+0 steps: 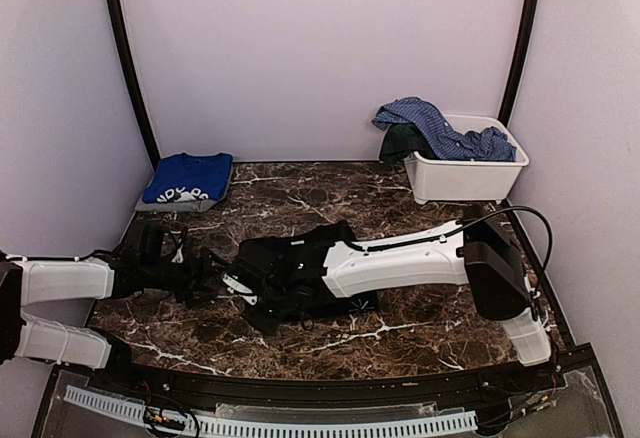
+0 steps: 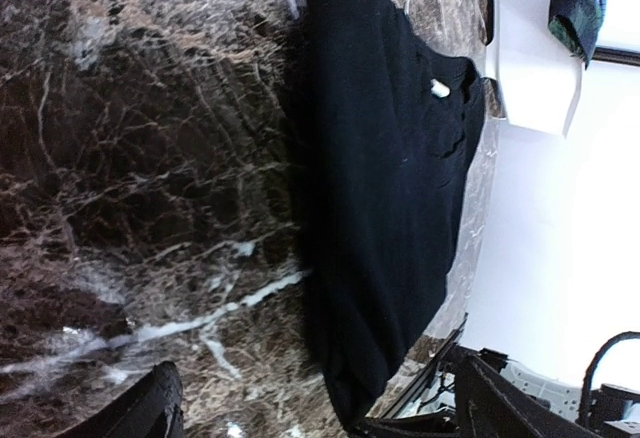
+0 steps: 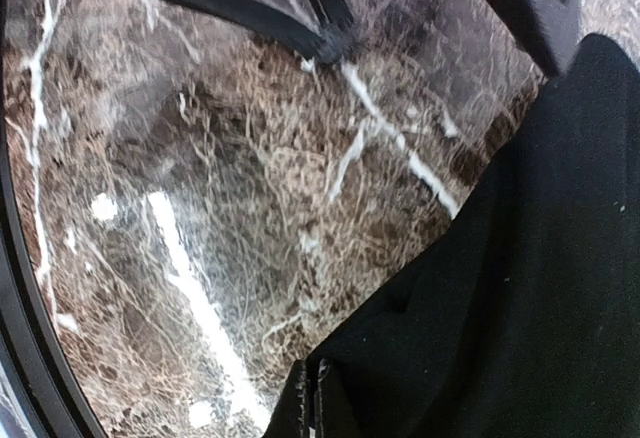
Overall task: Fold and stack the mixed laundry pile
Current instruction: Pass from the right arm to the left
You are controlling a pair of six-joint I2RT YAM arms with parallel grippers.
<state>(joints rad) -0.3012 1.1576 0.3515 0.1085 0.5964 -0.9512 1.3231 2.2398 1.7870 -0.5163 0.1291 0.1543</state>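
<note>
Next, my left gripper takes hold of the black garment's left side edge, farther out than my right gripper, to stack the garment on the royal-blue tee.
The large black garment of the laundry pile lies folded in the middle of the marble table. My right arm reaches across it, and my right gripper is at its left edge. In the right wrist view that gripper is shut, pinching a hem of the black garment. My left gripper faces it from the left. It is open, its fingers spread wide around the near end of the black garment without holding it.
A royal-blue tee lies folded on a grey piece at the back left. A white bin at the back right holds a blue checked shirt and a dark plaid garment. The table's front rail runs close below the arms.
</note>
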